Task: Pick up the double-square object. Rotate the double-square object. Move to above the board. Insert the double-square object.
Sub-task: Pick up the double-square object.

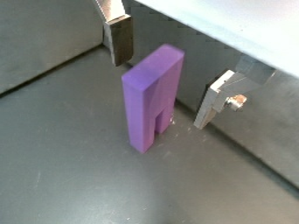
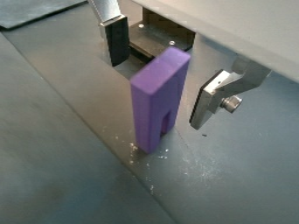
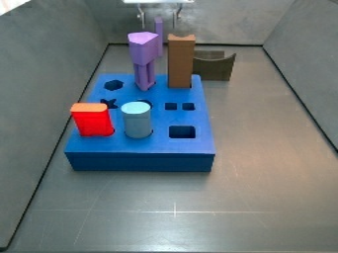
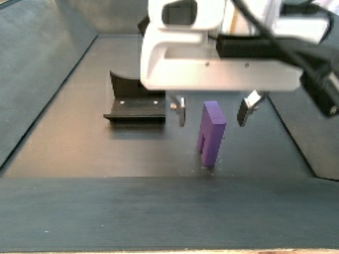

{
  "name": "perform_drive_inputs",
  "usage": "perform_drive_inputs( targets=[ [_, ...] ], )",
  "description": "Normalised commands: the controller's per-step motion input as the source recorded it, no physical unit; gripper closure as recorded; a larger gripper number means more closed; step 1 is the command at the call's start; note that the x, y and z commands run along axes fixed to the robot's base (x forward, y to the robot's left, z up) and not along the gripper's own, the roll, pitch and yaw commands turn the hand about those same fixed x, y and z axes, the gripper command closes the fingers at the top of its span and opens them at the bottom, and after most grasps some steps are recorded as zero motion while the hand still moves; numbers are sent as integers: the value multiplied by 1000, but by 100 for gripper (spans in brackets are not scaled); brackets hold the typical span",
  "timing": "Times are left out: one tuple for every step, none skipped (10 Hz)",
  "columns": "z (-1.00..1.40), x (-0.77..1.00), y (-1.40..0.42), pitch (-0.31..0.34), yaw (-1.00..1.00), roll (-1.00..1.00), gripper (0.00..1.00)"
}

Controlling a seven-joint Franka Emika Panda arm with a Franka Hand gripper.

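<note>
My gripper takes hold of the double-square object by its upper part (image 1: 152,72) next, to fit its grooved lower half into the board.
The double-square object (image 1: 149,101) is a purple block with a groove in its lower half. It stands upright on the grey floor in both wrist views (image 2: 158,96) and in a side view (image 4: 212,134). My gripper (image 4: 212,117) hangs over it, open. Its jaws stand one on each side of the block's upper part, with a gap on both sides (image 1: 163,87) (image 2: 162,87). The board (image 3: 199,148) is a blue slab with shaped holes, nearer the camera in a side view. There the gripper (image 3: 158,18) shows behind the board's tall pieces, which hide the block's lower part.
On the board stand a red block (image 3: 91,120), a pale blue cylinder (image 3: 136,120), a pointed purple prism (image 3: 142,57) and a tall brown block (image 3: 181,59). The fixture (image 4: 133,104) (image 3: 216,65) (image 2: 152,44) sits on the floor close to the purple block. Grey walls enclose the floor.
</note>
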Motion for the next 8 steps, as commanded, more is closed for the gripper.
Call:
perform_drive_inputs(
  targets=[
    [-183, -37, 0, -109, 0, -200, 0],
    [-129, 0, 0, 0, 0, 0, 0],
    [-34, -9, 37, -6, 0, -100, 0],
    [0, 0, 0, 0, 0, -17, 0],
    [0, 0, 0, 0, 0, 0, 0],
    [0, 0, 0, 0, 0, 0, 100],
    [0, 0, 0, 0, 0, 0, 100],
    [0, 0, 0, 0, 0, 0, 100]
  ],
)
